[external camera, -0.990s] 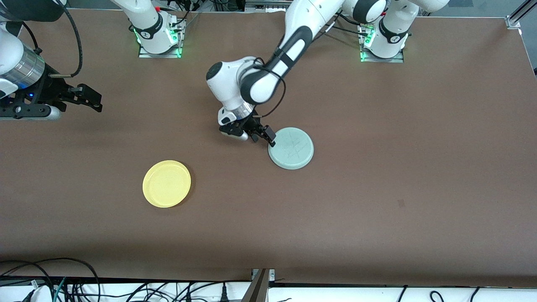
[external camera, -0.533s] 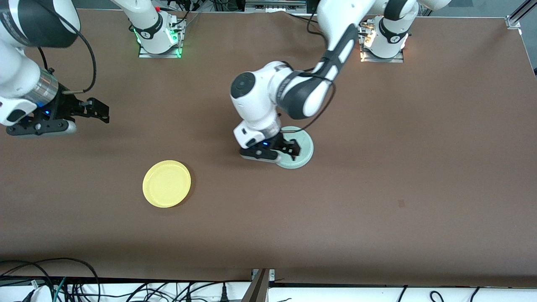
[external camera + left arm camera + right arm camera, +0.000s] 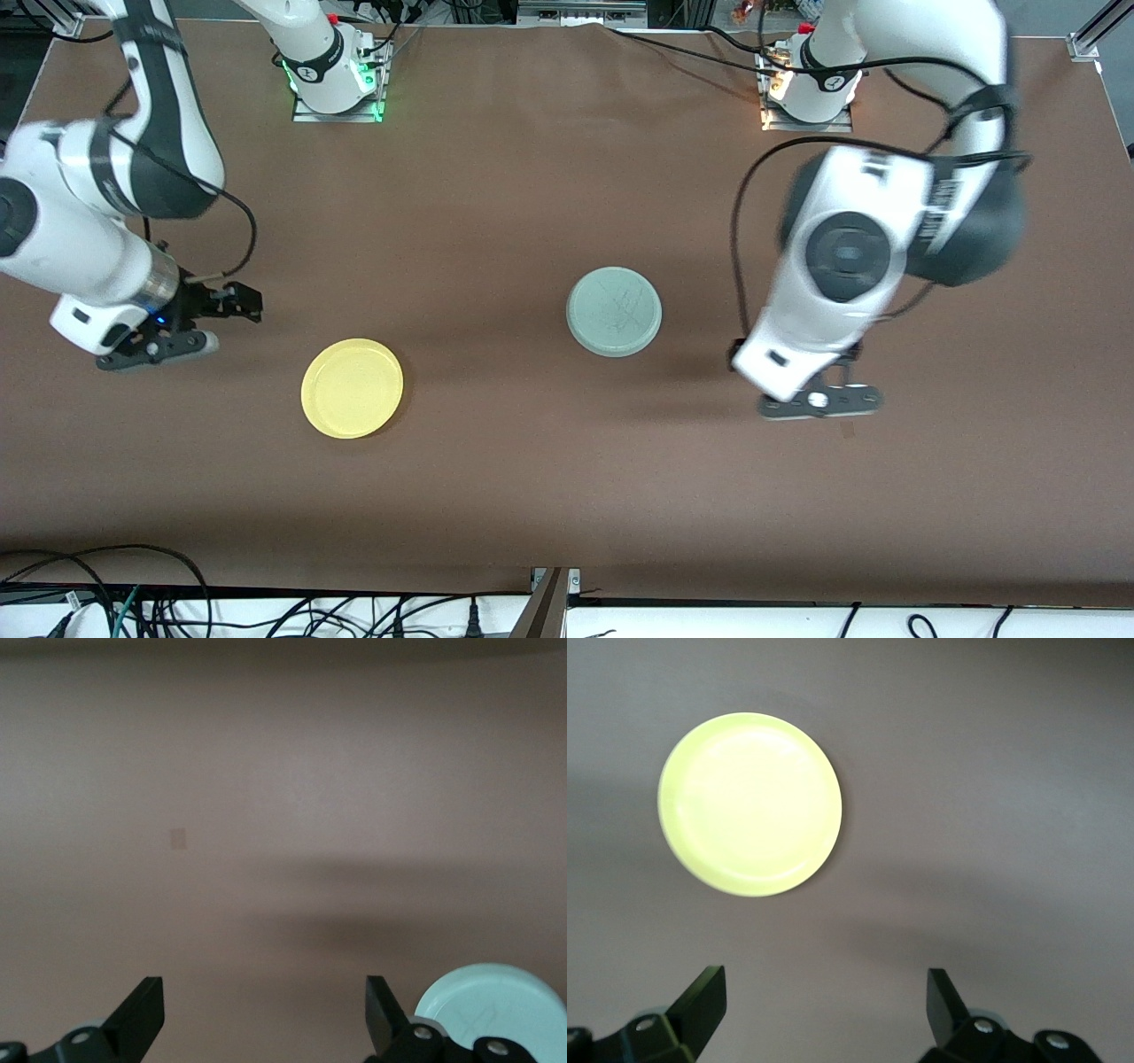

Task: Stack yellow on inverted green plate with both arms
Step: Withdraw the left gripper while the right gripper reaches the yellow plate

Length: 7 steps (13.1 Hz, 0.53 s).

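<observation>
My right gripper grabs the yellow plate by its rim (image 3: 308, 390) next, to stack it on the inverted green plate (image 3: 614, 312).
The green plate (image 3: 614, 312) lies upside down near the table's middle, its scratched flat underside up. The yellow plate (image 3: 352, 387) lies rim up, toward the right arm's end and a little nearer the front camera. My left gripper (image 3: 824, 390) is open and empty over bare table, toward the left arm's end from the green plate. The left wrist view shows its open fingers (image 3: 144, 1014) and the green plate's edge (image 3: 496, 1005). My right gripper (image 3: 241, 304) is open and empty beside the yellow plate, which shows in the right wrist view (image 3: 750, 804).
The arm bases (image 3: 332, 75) (image 3: 811, 84) stand along the table's edge farthest from the front camera. Cables (image 3: 133, 602) hang below the edge nearest it. A small pale mark (image 3: 848, 431) is on the brown table near the left gripper.
My left arm has swung away from the green plate toward its own end of the table. My right gripper has come closer to the yellow plate. Neither plate has moved.
</observation>
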Each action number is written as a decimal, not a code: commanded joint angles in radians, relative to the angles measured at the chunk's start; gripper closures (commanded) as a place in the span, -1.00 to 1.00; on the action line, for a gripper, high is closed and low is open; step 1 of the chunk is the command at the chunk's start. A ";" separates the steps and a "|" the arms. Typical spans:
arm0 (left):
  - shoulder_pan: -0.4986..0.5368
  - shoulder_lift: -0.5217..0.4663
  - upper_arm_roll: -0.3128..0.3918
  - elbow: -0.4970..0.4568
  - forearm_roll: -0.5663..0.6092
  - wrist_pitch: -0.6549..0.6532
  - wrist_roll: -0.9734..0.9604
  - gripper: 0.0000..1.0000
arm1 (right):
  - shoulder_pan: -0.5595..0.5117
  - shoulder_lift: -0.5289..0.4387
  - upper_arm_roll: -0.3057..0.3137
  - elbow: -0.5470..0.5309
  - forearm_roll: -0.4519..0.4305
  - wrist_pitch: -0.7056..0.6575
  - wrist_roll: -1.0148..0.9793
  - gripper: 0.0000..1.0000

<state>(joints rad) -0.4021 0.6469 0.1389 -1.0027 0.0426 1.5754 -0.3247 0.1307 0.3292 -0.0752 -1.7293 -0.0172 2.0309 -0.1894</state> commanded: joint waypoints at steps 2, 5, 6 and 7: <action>0.101 -0.101 -0.012 -0.057 -0.081 -0.090 0.173 -1.00 | -0.019 0.146 0.005 0.028 0.002 0.139 -0.032 -1.00; 0.160 -0.205 -0.016 -0.133 -0.078 -0.141 0.214 -1.00 | -0.019 0.246 0.005 0.068 0.060 0.193 -0.032 -1.00; 0.167 -0.240 -0.016 -0.177 -0.085 -0.140 0.216 -1.00 | -0.019 0.270 0.005 0.073 0.068 0.213 -0.033 -0.99; 0.193 -0.283 -0.021 -0.223 -0.087 -0.137 0.223 -1.00 | -0.019 0.298 0.005 0.073 0.074 0.253 -0.033 -0.99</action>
<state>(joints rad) -0.2427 0.4827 0.1366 -1.0776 -0.0202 1.4257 -0.1300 0.1209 0.5742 -0.0755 -1.6924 0.0275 2.2457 -0.2010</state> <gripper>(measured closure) 0.000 0.000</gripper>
